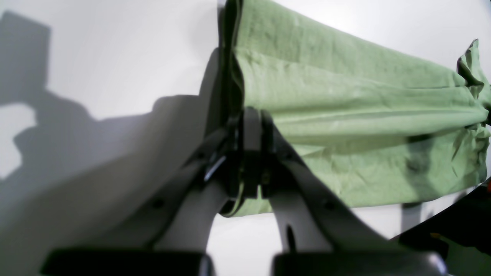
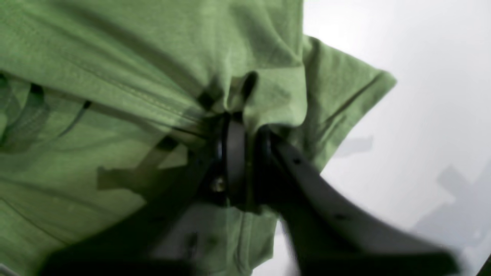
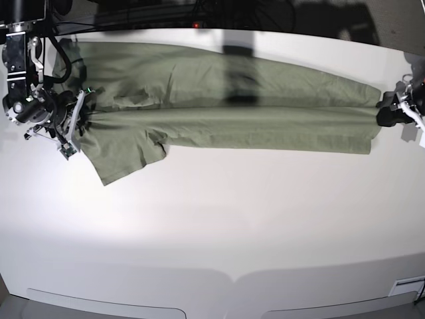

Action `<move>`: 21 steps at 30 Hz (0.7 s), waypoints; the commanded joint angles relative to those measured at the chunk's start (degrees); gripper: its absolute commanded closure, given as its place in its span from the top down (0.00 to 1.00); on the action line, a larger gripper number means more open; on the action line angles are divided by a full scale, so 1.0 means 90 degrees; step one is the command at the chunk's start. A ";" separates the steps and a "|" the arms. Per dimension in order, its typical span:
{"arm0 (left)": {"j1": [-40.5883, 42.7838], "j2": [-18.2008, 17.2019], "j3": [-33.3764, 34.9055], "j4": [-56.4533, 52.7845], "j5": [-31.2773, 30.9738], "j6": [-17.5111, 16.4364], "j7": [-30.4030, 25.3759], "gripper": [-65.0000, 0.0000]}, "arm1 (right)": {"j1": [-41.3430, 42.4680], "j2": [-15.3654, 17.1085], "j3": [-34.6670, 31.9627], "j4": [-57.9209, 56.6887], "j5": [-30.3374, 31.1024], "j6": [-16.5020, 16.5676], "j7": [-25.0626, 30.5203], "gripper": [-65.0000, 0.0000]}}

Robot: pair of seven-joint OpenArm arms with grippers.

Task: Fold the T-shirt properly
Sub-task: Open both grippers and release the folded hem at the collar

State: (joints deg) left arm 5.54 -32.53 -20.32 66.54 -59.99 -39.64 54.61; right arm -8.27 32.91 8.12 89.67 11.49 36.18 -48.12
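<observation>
The folded edge at my left fingers lies low and straight over the spread cloth layer, so my left gripper releases the T-shirt [image 3: 232, 106] next.
The sage-green T-shirt [image 3: 232, 106] lies stretched in a long band across the far part of the white table [image 3: 212, 219]. One short sleeve [image 3: 123, 159] sticks out toward the front at the left. My right gripper [image 3: 78, 116] is at the shirt's left end. In the right wrist view its tips [image 2: 245, 119] pinch bunched cloth [image 2: 115, 57] near the sleeve. My left gripper [image 3: 384, 111] is at the right end. In the left wrist view it [image 1: 251, 115] is shut on the edge of the cloth [image 1: 345, 96], which pulls into taut folds.
The table's dark back edge [image 3: 199, 20] with cables runs just behind the shirt. A dark shadow band [image 3: 239, 80] crosses the cloth's middle. The right arm's body [image 3: 20, 73] stands at the far left corner.
</observation>
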 commanded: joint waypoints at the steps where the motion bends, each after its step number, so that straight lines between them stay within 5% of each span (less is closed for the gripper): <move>1: -0.0070 -0.0180 -0.0075 0.0092 -0.0119 -0.0040 -0.0078 0.00 | 0.0068 0.0148 0.0061 0.0080 -0.0041 -0.0075 0.0017 0.24; 5: -0.0070 -0.0182 -0.0075 0.0092 -0.0117 -0.0040 -0.0083 0.03 | 0.0070 0.0151 0.0061 0.0080 -0.0248 -0.0075 0.0027 0.50; 7: -0.0070 -0.0182 -0.0075 0.0092 -0.0107 -0.0040 -0.0080 0.18 | 0.0070 0.0153 0.0061 0.0078 -0.0522 -0.0087 0.0061 0.56; 9: -0.0070 -0.0182 -0.0075 0.0092 0.0002 -0.0040 -0.0078 0.25 | 0.0070 0.0153 0.0061 0.0078 -0.0755 -0.0369 0.0063 0.57; 15: -0.0090 -0.0206 -0.0075 0.0095 0.0165 -0.0040 -0.0440 0.25 | 0.0143 0.0153 0.0061 0.0080 -0.1105 -0.1365 0.0223 0.57; 21: -0.0372 -0.0194 -0.0085 0.0304 0.0163 -0.0040 -0.0886 0.25 | 0.0619 0.0151 0.0061 0.0083 0.0119 -0.1404 0.0636 0.57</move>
State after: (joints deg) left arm 2.94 -32.82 -20.47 68.20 -57.34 -39.44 47.77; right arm -3.42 32.99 8.16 89.60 12.80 23.97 -43.31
